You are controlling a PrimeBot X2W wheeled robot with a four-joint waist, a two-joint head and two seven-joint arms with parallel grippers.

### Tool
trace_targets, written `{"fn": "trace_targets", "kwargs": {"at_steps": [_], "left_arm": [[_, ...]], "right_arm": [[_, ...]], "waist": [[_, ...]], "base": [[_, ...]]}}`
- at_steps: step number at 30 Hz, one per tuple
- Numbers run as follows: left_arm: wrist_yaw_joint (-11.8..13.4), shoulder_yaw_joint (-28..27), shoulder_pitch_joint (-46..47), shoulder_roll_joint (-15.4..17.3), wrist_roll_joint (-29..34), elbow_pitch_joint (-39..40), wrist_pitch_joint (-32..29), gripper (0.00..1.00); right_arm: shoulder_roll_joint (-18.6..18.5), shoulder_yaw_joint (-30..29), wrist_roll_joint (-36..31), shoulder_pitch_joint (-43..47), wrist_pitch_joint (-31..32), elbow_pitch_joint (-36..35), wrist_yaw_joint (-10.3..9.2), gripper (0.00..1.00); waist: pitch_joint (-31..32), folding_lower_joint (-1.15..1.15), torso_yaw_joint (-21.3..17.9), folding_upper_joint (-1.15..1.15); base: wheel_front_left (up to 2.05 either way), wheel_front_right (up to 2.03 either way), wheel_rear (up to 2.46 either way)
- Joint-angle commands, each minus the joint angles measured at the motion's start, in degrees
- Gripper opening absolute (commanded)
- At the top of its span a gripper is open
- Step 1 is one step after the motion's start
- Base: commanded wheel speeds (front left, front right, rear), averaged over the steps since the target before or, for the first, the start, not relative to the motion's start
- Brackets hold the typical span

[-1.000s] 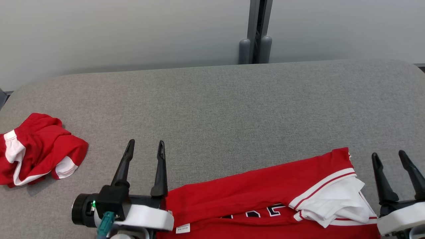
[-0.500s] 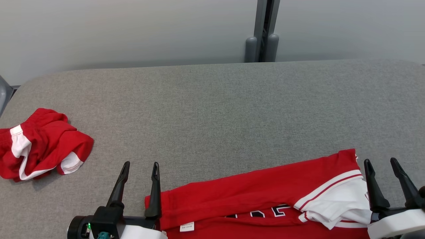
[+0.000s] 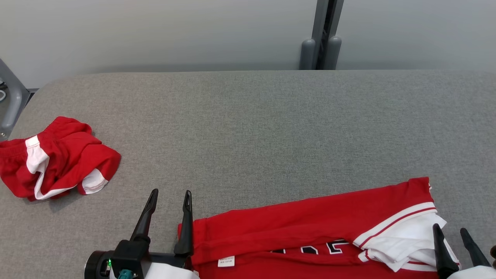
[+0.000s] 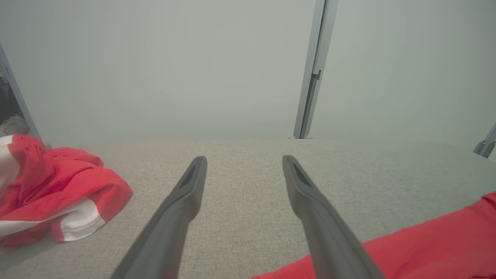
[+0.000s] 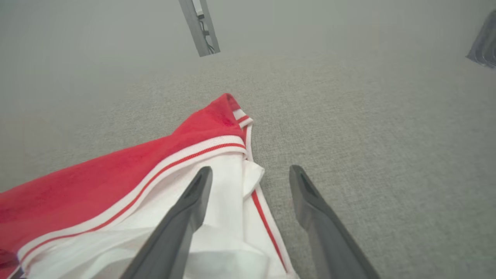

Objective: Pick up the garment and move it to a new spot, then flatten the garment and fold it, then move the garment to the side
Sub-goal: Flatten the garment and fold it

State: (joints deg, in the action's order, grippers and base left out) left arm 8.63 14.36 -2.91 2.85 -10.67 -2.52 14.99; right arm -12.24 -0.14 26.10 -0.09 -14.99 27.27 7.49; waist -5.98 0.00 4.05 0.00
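Next, the right gripper pinches the sleeve by its loose white edge (image 3: 439, 223), where folds stand up, since the garment's red body (image 3: 297, 218) lies flat on the tabletop.
A red garment (image 3: 302, 228) with white sleeve trim and dark lettering lies folded flat along the near edge of the grey table (image 3: 248, 128). It shows as a red strip in the left wrist view (image 4: 426, 240) and as red cloth with a white sleeve in the right wrist view (image 5: 128, 186). My left gripper (image 3: 170, 192) stands open at the garment's left end, empty, its right finger at the cloth's edge. My right gripper (image 3: 449, 229) is open over the white sleeve's right end, holding nothing. In the right wrist view its fingers (image 5: 190, 209) straddle the sleeve's edge.
A second red and white garment (image 3: 54, 159) lies crumpled at the table's far left (image 4: 50, 197). A grey post (image 3: 321, 42) stands behind the table against the pale wall. A grey metal frame (image 3: 11, 100) shows at the left edge.
The head camera has turned, shifting the whole picture right. Both grippers have moved down toward the table, staying open. The garment lies as before.
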Motion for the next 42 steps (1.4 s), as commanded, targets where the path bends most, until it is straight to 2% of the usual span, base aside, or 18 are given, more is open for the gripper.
{"fn": "trace_targets", "kwargs": {"at_steps": [1, 7, 15, 16, 18, 29, 34, 42], "left_arm": [[-0.21, 0.10, 0.71, 0.13, 0.26, -0.21, 0.25, 1.00], [-0.74, 0.55, 1.19, 0.14, 1.09, -0.86, 0.25, 1.00], [-1.05, 0.21, 1.17, 0.14, 1.55, -0.64, 0.25, 1.00], [-1.06, 0.14, 1.11, 0.14, 1.60, -0.65, 0.25, 1.00], [-0.93, -0.01, 0.87, 0.15, 1.67, -0.69, 0.25, 1.00], [-0.60, 0.48, 0.69, 0.14, 1.48, -0.84, 0.25, 1.00], [-0.57, 0.86, 0.66, 0.15, 1.27, -1.04, 0.25, 1.00], [-0.36, 0.99, 0.68, 0.14, 0.92, -1.10, 0.25, 1.00]], "right_arm": [[-0.40, 0.19, 0.97, -1.25, -0.27, 1.59, 0.01, 1.00], [-0.66, 1.69, 3.89, -3.27, -0.26, 7.90, 0.01, 1.00], [-0.97, 6.17, 8.68, -3.95, -0.10, 10.83, 0.01, 1.00], [-0.98, 7.13, 9.27, -3.89, -0.06, 11.10, 0.01, 0.75], [-1.44, 8.23, 10.25, -4.16, -0.05, 11.37, 0.01, 0.00], [-4.08, 7.98, 12.94, -5.79, -0.15, 8.02, 0.00, 0.00], [-8.52, 6.43, 12.70, -7.15, -0.14, 9.20, 0.00, 0.00], [-11.56, 11.17, 13.79, -9.12, -0.15, 10.15, 0.00, 0.00]], "waist": [[-0.10, 0.00, 0.18, 0.00], [-0.22, 0.00, 0.78, 0.00], [-0.31, 0.00, 1.11, 0.00], [-0.26, 0.00, 1.08, 0.00], [-0.14, 0.00, 0.96, 0.00], [0.51, 0.00, 0.23, 0.00], [0.92, 0.00, 0.33, 0.00], [1.23, 0.00, 0.16, 0.00]], "base": [[0.00, 0.00, 0.00], [0.00, 0.00, 0.00], [0.00, 0.00, 0.00], [0.00, 0.00, 0.00], [0.00, 0.00, 0.00], [0.00, 0.00, 0.00], [0.00, 0.00, 0.00], [0.00, 0.00, 0.00]]}}
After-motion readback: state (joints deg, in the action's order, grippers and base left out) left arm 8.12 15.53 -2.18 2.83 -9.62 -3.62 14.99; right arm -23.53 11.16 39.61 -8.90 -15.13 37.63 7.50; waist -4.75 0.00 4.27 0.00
